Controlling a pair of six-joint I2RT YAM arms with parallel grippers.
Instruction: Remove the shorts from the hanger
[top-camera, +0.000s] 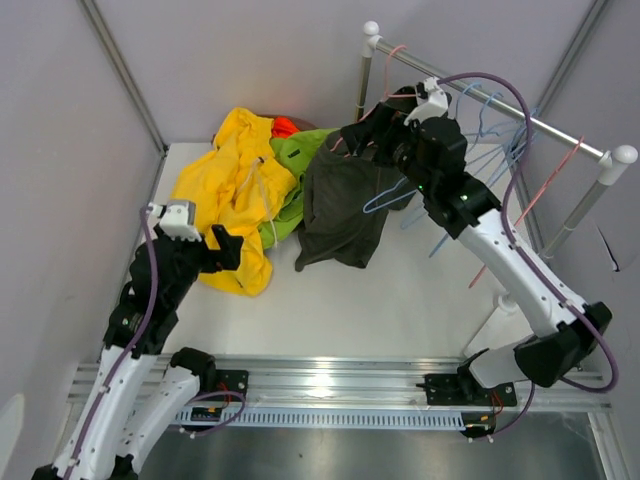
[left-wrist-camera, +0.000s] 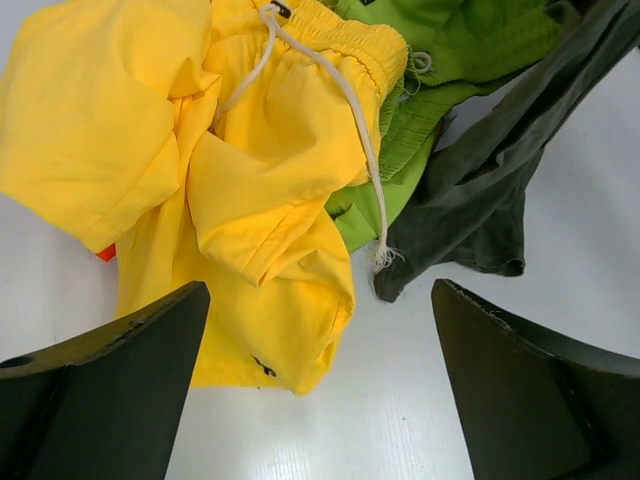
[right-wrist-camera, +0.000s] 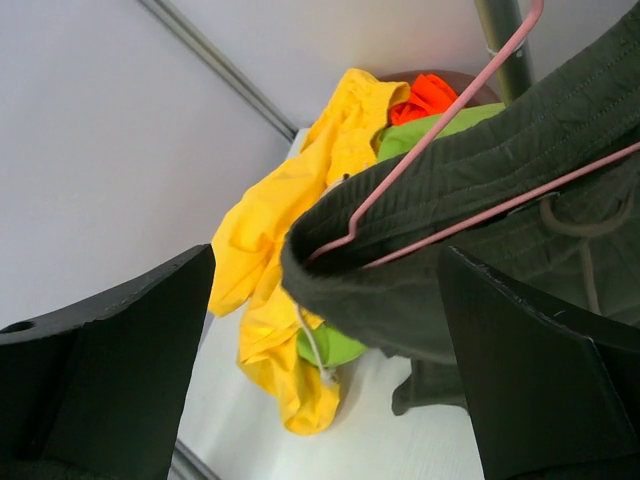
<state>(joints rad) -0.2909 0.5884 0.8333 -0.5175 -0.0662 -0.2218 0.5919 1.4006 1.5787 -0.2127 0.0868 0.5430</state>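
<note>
The shorts need to come off the hanger, so my right gripper will next grab the pink hanger's sloping arm (right-wrist-camera: 375, 197) near its outer bend. This leaves the waistband (right-wrist-camera: 400, 290) free.
The dark olive-grey shorts (top-camera: 335, 205) hang by the waistband on a pink hanger (right-wrist-camera: 440, 130) at the rack's left end, and their legs trail on the table. My right gripper (top-camera: 352, 138) is open at that waistband (right-wrist-camera: 400, 290), which sits between the fingers without being pinched. Yellow shorts (top-camera: 235, 190), lime green shorts (top-camera: 295, 160) and a bit of orange shorts (top-camera: 285, 125) lie heaped at the back left. My left gripper (top-camera: 225, 250) stands open well above the table, over the yellow pair's near hem (left-wrist-camera: 270, 330), with nothing between its fingers.
A metal rack rod (top-camera: 500, 105) crosses the back right and carries several empty blue hangers (top-camera: 495, 150); one blue hanger (top-camera: 385, 195) rests against the dark shorts. Grey walls close in on both sides. Bare white table (top-camera: 400, 300) lies in front of the clothes.
</note>
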